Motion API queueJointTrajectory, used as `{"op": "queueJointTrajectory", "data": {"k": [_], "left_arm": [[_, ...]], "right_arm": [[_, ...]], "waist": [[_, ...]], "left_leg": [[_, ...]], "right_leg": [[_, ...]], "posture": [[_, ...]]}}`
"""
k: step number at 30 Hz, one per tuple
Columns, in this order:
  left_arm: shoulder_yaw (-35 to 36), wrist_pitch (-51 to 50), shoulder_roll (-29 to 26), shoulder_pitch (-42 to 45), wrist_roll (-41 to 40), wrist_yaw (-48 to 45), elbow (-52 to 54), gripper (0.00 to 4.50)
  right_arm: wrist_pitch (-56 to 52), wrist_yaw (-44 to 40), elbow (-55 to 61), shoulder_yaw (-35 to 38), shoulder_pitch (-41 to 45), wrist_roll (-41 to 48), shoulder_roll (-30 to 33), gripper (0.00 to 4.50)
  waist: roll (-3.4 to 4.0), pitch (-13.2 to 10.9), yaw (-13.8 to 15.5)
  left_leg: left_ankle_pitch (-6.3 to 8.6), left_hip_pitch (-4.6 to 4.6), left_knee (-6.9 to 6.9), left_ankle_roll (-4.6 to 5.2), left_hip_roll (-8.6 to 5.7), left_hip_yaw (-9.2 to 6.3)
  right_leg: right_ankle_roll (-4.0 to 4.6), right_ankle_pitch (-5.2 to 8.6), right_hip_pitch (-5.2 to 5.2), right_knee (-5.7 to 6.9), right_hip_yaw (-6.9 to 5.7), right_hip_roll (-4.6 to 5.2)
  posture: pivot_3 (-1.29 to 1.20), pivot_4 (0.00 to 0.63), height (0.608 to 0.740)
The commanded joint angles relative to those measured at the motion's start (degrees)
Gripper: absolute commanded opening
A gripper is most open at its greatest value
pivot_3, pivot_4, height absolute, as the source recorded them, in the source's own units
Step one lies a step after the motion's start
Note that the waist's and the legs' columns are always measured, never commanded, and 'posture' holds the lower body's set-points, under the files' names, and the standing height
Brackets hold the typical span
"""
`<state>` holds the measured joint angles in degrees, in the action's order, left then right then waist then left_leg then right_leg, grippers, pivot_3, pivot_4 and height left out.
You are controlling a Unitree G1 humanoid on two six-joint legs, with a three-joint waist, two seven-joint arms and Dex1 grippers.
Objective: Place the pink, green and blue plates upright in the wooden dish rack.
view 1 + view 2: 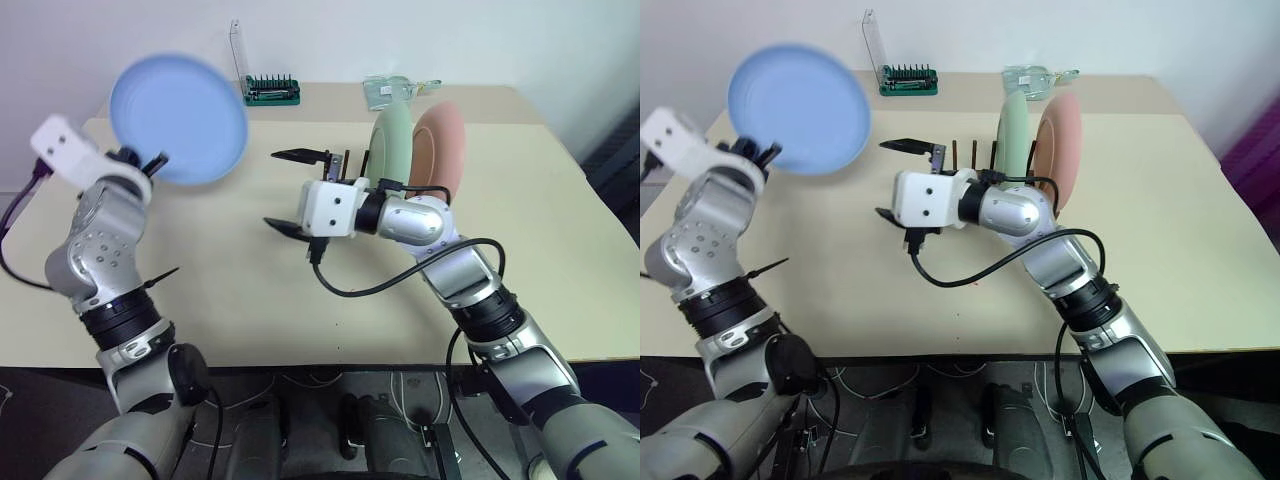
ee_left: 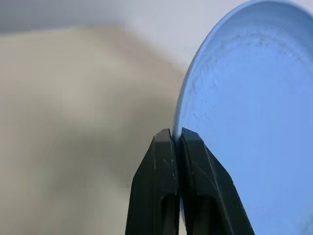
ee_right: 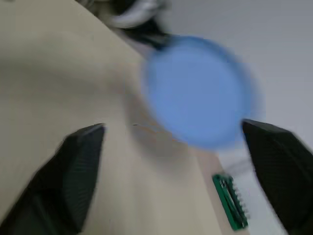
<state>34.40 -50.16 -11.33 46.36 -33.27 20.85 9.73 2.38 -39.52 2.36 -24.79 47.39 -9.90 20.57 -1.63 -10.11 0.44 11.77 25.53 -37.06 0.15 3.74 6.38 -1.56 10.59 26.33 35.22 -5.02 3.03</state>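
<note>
The blue plate should stand upright in the wooden dish rack, so I need to grab it by its rim (image 1: 240, 135) with my right gripper next.
The blue plate (image 1: 180, 118) hangs in the air above the table's left side, tilted with its face toward the camera. My left gripper (image 2: 177, 139) is shut on its rim. The green plate (image 1: 390, 145) and the pink plate (image 1: 440, 150) stand upright side by side in the wooden dish rack (image 1: 970, 152), whose dark pegs show just left of them. My right gripper (image 1: 282, 190) reaches out level to the left in front of the rack, open with nothing between its fingers, and the blue plate (image 3: 198, 90) lies beyond them.
A green tool holder (image 1: 270, 92) with a clear lid stands at the table's back edge. A clear plastic item (image 1: 395, 90) lies behind the rack. A black cable (image 1: 400, 280) loops under my right wrist. The beige table (image 1: 250, 300) spreads between both arms.
</note>
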Motion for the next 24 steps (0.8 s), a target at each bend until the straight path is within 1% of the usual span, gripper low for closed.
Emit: {"op": "queueJointTrajectory", "data": {"k": [1,5,8,10,13,18,19,21,22,23,24], "left_arm": [[-0.5,-3.9,2.2,2.1,-2.3,4.8,5.5,0.0],[-1.9,-10.4,4.4,4.4,-3.5,9.7,9.4,0.0],[-2.6,-14.9,5.9,5.3,-3.7,12.1,12.0,0.0],[-1.1,-16.9,8.3,6.2,-4.7,14.1,13.0,0.0],[-0.3,-19.1,10.3,7.1,-5.2,15.4,14.0,0.0],[-0.7,-24.7,13.7,7.1,-6.0,16.0,16.7,0.0],[-0.6,-25.4,14.8,6.9,-6.2,16.1,17.5,0.0],[-0.3,-26.5,16.2,6.7,-6.3,15.9,18.3,0.0],[-0.1,-26.9,16.7,6.7,-6.1,15.9,18.5,0.0],[0.1,-27.1,17.1,6.7,-5.9,15.8,18.7,0.0],[0.1,-27.3,17.1,6.8,-5.6,15.6,18.7,0.0]], "right_arm": [[6.8,3.2,-2.8,-0.5,3.5,-5.4,-0.7,4.45],[11.6,5.8,-9.4,-1.3,6.3,-10.0,-1.0,4.45],[14.0,7.6,-13.2,-1.0,8.0,-11.6,-1.9,4.45],[15.4,8.0,-15.1,-1.0,8.4,-12.3,-2.3,4.45],[17.1,8.8,-17.9,-1.3,9.0,-13.9,-2.6,4.45],[17.0,12.8,-23.6,-1.0,10.9,-18.0,-3.5,4.45],[16.6,13.3,-24.6,-0.7,11.3,-18.2,-3.7,4.21],[16.5,14.0,-25.9,-0.5,11.6,-18.7,-3.8,3.59],[16.6,14.1,-26.2,-0.5,11.6,-18.9,-3.8,3.17],[16.8,14.3,-26.4,-0.6,11.6,-19.1,-3.8,2.61],[17.0,14.4,-26.4,-0.7,11.6,-19.3,-3.8,2.16]], "waist": [[0.0,0.0,-0.3],[-0.02,0.0,-1.0],[-0.03,0.0,-1.1],[-0.03,0.0,-1.1],[-0.03,0.0,-1.1],[-0.03,0.0,-1.1],[-0.04,0.0,-1.0],[-0.04,0.0,-1.1],[-0.04,0.0,-1.1],[-0.04,0.0,-1.1],[-0.04,0.0,-1.1]], "left_leg": [[-0.01,-0.01,0.0,0.02,0.0,0.0],[-0.05,-0.01,0.01,0.06,-0.03,-0.03],[-0.06,0.0,0.01,0.05,-0.04,-0.04],[-0.06,-0.01,0.01,0.05,-0.04,-0.03],[-0.06,-0.01,0.0,0.04,-0.04,-0.05],[-0.06,0.0,0.0,0.04,-0.05,-0.04],[-0.06,0.0,0.0,0.04,-0.05,-0.04],[-0.07,0.0,0.0,0.04,-0.06,-0.04],[-0.07,0.0,0.0,0.04,-0.06,-0.04],[-0.07,-0.01,0.0,0.04,-0.06,-0.05],[-0.07,-0.01,0.01,0.03,-0.05,-0.05]], "right_leg": [[-0.09,-0.05,0.01,0.0,0.01,-0.02],[-0.18,-0.09,0.0,0.02,0.01,-0.15],[-0.18,-0.1,0.0,0.02,0.02,-0.17],[-0.19,-0.1,0.0,0.02,0.02,-0.17],[-0.18,-0.1,-0.02,0.02,0.02,-0.16],[-0.18,-0.1,-0.01,0.02,0.03,-0.18],[-0.18,-0.1,-0.01,0.02,0.03,-0.17],[-0.18,-0.1,-0.01,0.02,0.04,-0.17],[-0.18,-0.1,-0.01,0.02,0.04,-0.17],[-0.18,-0.1,-0.02,0.02,0.04,-0.19],[-0.18,-0.1,-0.01,0.02,0.04,-0.19]], "posture": [[0.0,0.15,0.73],[0.0,0.15,0.73],[0.0,0.15,0.73],[0.0,0.15,0.73],[0.0,0.15,0.73],[0.0,0.15,0.73],[0.0,0.15,0.73],[0.0,0.15,0.73],[0.0,0.15,0.73],[0.0,0.15,0.73],[0.0,0.15,0.73]]}}
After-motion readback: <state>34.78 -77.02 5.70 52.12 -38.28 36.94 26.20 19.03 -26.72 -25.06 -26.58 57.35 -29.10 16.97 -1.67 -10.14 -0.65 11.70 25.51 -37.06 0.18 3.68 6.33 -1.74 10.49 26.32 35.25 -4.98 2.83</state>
